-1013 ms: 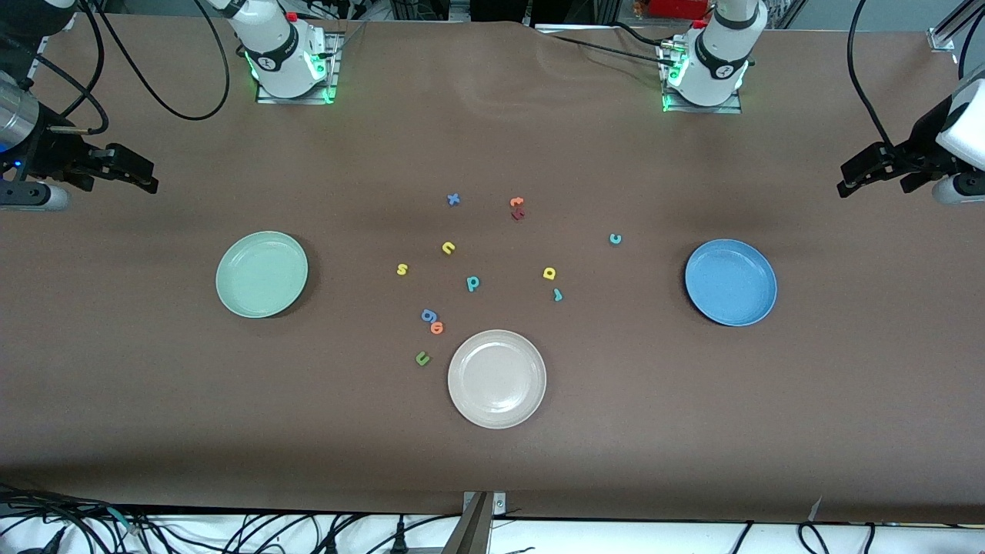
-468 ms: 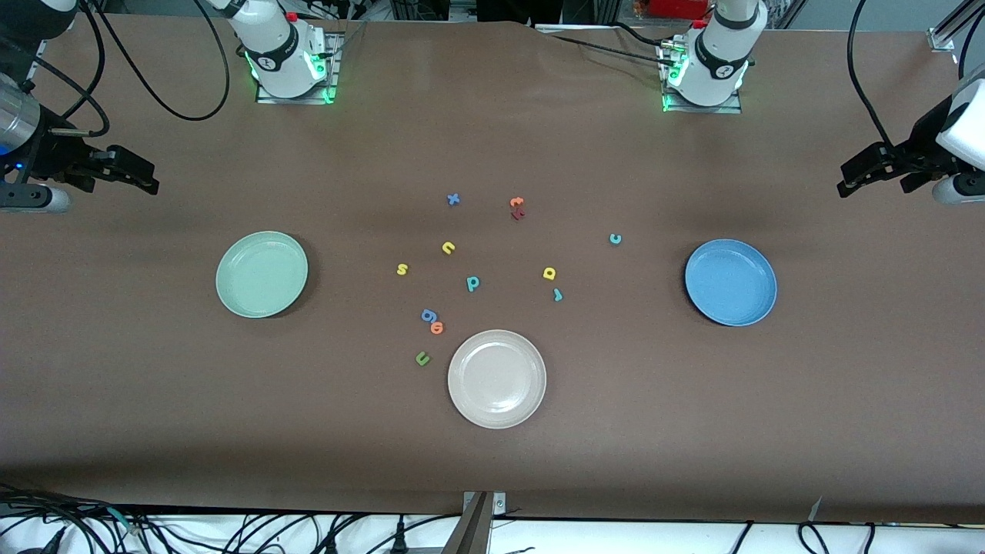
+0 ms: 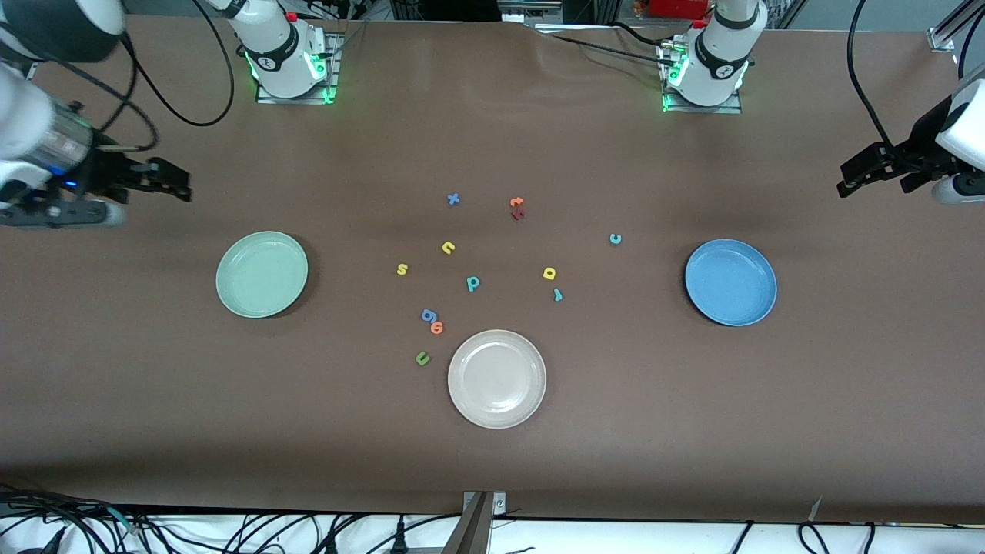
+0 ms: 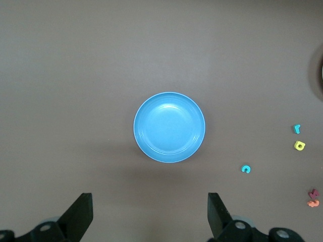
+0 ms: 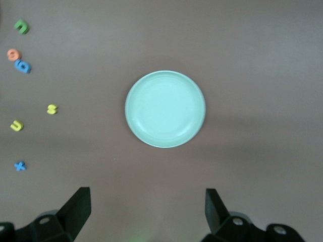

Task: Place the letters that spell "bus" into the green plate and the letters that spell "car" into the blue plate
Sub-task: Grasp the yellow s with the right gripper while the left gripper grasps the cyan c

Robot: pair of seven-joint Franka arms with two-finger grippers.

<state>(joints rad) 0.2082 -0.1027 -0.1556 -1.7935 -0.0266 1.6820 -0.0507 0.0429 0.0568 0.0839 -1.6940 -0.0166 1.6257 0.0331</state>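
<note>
My right gripper takes hold of the yellow s by its curved sides next, to put the s of "bus" into the green plate (image 3: pixel 262 274) (image 5: pixel 165 109).
The green plate (image 3: pixel 262 274) (image 5: pixel 165 109) lies toward the right arm's end, the blue plate (image 3: pixel 730 282) (image 4: pixel 169 127) toward the left arm's end; both are empty. Between them lie the teal b (image 3: pixel 472 283), yellow u (image 3: pixel 449 247) (image 5: pixel 16 125), yellow s (image 3: pixel 402 268) (image 5: pixel 52 109), teal c (image 3: pixel 615 238) (image 4: pixel 246 169), yellow a (image 3: pixel 549 272) (image 4: pixel 300 145) and teal r (image 3: pixel 558 294) (image 4: pixel 297 129). My right gripper (image 3: pixel 175 182) (image 5: pixel 148 194) hangs open and empty over bare cloth beside the green plate. My left gripper (image 3: pixel 846 185) (image 4: pixel 150 199) waits open over bare cloth beside the blue plate.
A cream-white plate (image 3: pixel 496 378) sits nearer the front camera than the letters. Stray letters lie among them: blue x (image 3: pixel 453 199), orange t (image 3: pixel 516 202), a dark red piece (image 3: pixel 518 215), blue g (image 3: pixel 429 315), orange o (image 3: pixel 437 328), green u (image 3: pixel 422 358).
My right gripper has shifted a little toward the middle of the table. The left arm, plates and letters have not moved.
</note>
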